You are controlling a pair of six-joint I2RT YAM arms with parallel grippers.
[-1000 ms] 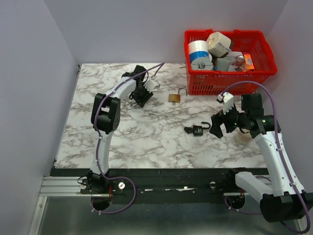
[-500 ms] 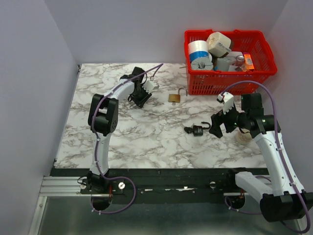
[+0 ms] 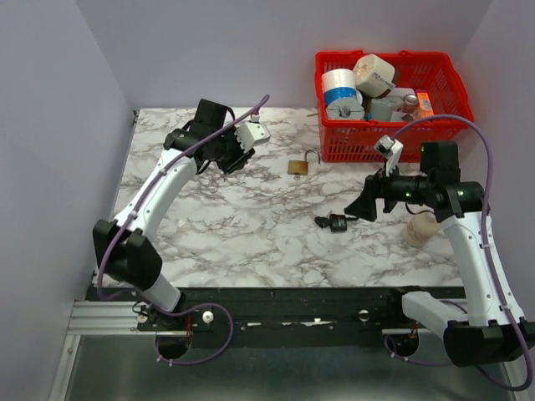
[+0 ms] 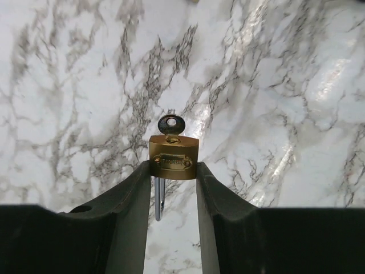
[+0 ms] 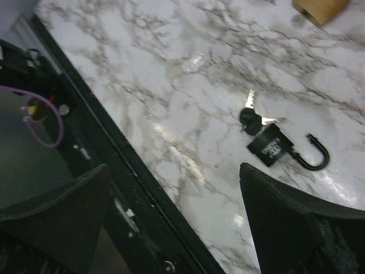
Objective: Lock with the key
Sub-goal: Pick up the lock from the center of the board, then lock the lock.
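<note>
My right gripper grabs the brass padlock's body across its broad sides next, leaving the shackle (image 4: 158, 200) free to lock.
My left gripper (image 4: 174, 170) is shut on a small brass padlock (image 4: 174, 161) and holds it above the marble table (image 4: 85, 85). A key with a dark round head (image 4: 171, 124) sticks out of its keyhole, and its steel shackle (image 4: 158, 200) hangs between my fingers. In the top view this gripper (image 3: 232, 157) is at the back left. A black padlock (image 5: 271, 147) with its shackle open lies on the table, the bunch of black-headed keys (image 5: 251, 117) touching it; both show in the top view (image 3: 336, 222). My right gripper (image 5: 173, 171) is open and empty, just right of them (image 3: 362, 205).
A second brass padlock (image 3: 303, 164) lies just left of the red basket (image 3: 435, 134), which is full of rolls and boxes. A beige round object (image 3: 420, 230) lies by the right arm. The table's black front edge (image 5: 114, 148) shows below my right gripper.
The left arm has swung out, its elbow dropping to the left, while its gripper stays over the back left. The right wrist has risen and its gripper has shifted slightly up and left.
</note>
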